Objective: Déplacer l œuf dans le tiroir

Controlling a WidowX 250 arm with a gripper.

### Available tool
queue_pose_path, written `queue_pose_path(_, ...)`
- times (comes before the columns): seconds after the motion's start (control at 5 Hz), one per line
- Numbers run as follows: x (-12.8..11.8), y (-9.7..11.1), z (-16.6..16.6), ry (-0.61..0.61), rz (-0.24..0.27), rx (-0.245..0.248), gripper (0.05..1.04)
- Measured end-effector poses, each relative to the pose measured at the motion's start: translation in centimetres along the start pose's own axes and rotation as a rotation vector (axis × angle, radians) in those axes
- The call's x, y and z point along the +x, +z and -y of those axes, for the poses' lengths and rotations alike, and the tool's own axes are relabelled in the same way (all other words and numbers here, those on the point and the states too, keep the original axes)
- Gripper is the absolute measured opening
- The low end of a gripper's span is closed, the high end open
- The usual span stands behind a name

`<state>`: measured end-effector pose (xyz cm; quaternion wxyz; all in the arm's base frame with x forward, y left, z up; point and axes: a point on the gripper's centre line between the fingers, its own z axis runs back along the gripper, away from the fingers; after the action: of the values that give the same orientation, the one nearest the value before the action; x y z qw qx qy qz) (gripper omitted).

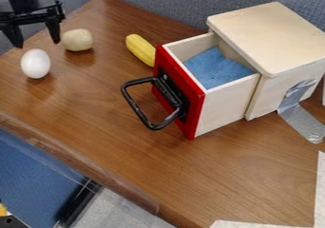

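Observation:
My gripper grabs the egg's rounded sides next, to put the white egg [35,64] into the open drawer.
My gripper [38,39] hangs open at the upper left, its two fingers apart with nothing between them. The white egg [35,64] is on the wooden table just below the gripper in the view, apart from its fingers. To the right, the drawer [226,104] of a light wooden box is pulled out, with a red front and a black handle. Blue cloth-like material [217,67] lines the part of the drawer that shows; the drawer's back end is hidden under the box top.
A beige potato-like object [77,40] stands right of the gripper. A yellow ear of corn [141,50] lies against the drawer front's far side. The handle [147,120] juts out toward the left. The wooden box [273,37] has silver tape on its side.

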<state>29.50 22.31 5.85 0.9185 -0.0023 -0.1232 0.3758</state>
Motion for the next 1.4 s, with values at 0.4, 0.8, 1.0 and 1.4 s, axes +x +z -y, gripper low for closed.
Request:
queue_pose_path(0.4, -0.8, -0.6, -0.7, -0.044, -0.031, 0.138, 1.0)
queue_pose_path(0.8, -1.5, -3.1, -1.4, -0.023, -0.035, 0.193, 1.0)
queue_pose_path(1.0, -1.4, -4.0, -1.9, 0.005, -0.034, 0.24, 0.95)
queue_pose_path(1.4, -1.8, -3.9, -1.6, 0.021, -0.046, 0.22, 0.858)
